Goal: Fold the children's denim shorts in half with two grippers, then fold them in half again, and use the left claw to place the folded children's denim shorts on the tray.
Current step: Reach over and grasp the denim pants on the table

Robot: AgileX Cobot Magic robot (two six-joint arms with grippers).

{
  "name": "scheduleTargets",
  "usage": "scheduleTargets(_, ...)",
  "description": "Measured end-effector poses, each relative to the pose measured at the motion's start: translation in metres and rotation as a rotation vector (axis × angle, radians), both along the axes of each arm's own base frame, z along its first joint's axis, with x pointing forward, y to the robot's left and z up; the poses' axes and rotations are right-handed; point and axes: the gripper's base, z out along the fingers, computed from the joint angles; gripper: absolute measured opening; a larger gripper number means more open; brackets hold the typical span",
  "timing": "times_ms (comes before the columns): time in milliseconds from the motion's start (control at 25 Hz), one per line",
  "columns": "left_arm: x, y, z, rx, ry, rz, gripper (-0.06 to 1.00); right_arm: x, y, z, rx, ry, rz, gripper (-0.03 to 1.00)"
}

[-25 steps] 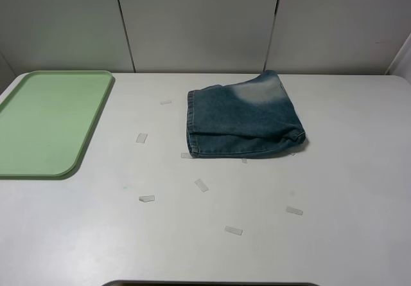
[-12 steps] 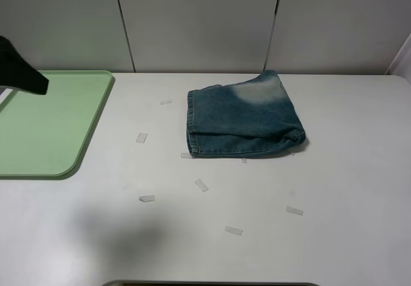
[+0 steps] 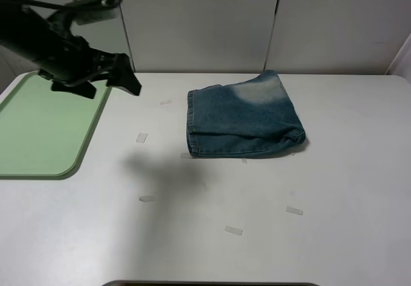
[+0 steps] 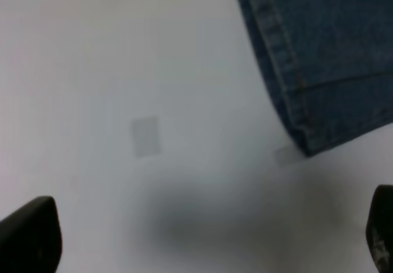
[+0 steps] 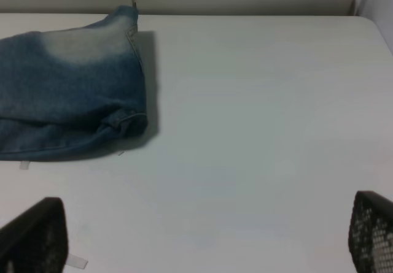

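Observation:
My left gripper grabs the folded denim shorts by their stitched hem edge (image 3: 192, 123) next, to place them on the light-green tray (image 3: 45, 122).
The folded denim shorts (image 3: 243, 116) lie on the white table right of centre, hem edges to the left, a faded patch at the far side. They also show in the left wrist view (image 4: 319, 58) and the right wrist view (image 5: 67, 89). My left gripper (image 3: 128, 80) hangs above the table between the tray and the shorts, apart from both; in its wrist view (image 4: 202, 239) the fingers stand wide apart and empty. My right gripper (image 5: 196, 236) is open and empty, out of the high view, well off the shorts. The light-green tray (image 3: 45, 122) lies at the left.
Several small whitish tape strips (image 3: 141, 137) dot the table in front of and left of the shorts; one (image 4: 146, 136) shows in the left wrist view. Grey wall panels (image 3: 199, 22) stand behind the table.
My left arm has swung in from the far left edge, moving right over the tray toward the shorts. The shorts and tray have not moved.

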Motion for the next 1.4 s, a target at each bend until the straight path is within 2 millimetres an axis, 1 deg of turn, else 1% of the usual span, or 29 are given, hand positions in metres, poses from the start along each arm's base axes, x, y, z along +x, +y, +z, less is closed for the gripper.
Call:
scheduleTargets(80,0.012,-0.022,-0.015,-0.005,0.016,-0.020,0.99,0.000,0.000,0.000,0.000,0.000,0.000,0.69)
scheduleTargets(200,0.023,-0.054,-0.035,-0.020,0.041,-0.041,0.99,0.000,0.000,0.000,0.000,0.000,0.000,0.69)
scheduleTargets(320,0.033,-0.078,-0.052,-0.029,0.059,-0.053,0.99,0.000,0.000,0.000,0.000,0.000,0.000,0.69)
scheduleTargets(480,0.046,-0.101,-0.070,-0.037,0.068,-0.063,0.99,0.000,0.000,0.000,0.000,0.000,0.000,0.69)
scheduleTargets(680,0.057,-0.119,-0.089,-0.042,0.084,-0.064,0.99,0.000,0.000,0.000,0.000,0.000,0.000,0.69)
scheduleTargets(840,0.060,-0.130,-0.103,-0.050,0.087,-0.051,0.99,0.000,0.000,0.000,0.000,0.000,0.000,0.69)
scheduleTargets(1040,0.059,-0.137,-0.119,-0.046,0.097,-0.044,0.99,0.000,0.000,0.000,0.000,0.000,0.000,0.69)
scheduleTargets(1160,0.059,-0.141,-0.126,-0.044,0.097,-0.045,0.99,0.000,0.000,0.000,0.000,0.000,0.000,0.69)
scheduleTargets(1320,0.060,-0.147,-0.130,-0.047,0.071,-0.047,0.99,0.000,0.000,0.000,0.000,0.000,0.000,0.69)
scheduleTargets(1400,0.060,-0.152,-0.132,-0.051,0.049,-0.049,0.98,0.000,0.000,0.000,0.000,0.000,0.000,0.69)
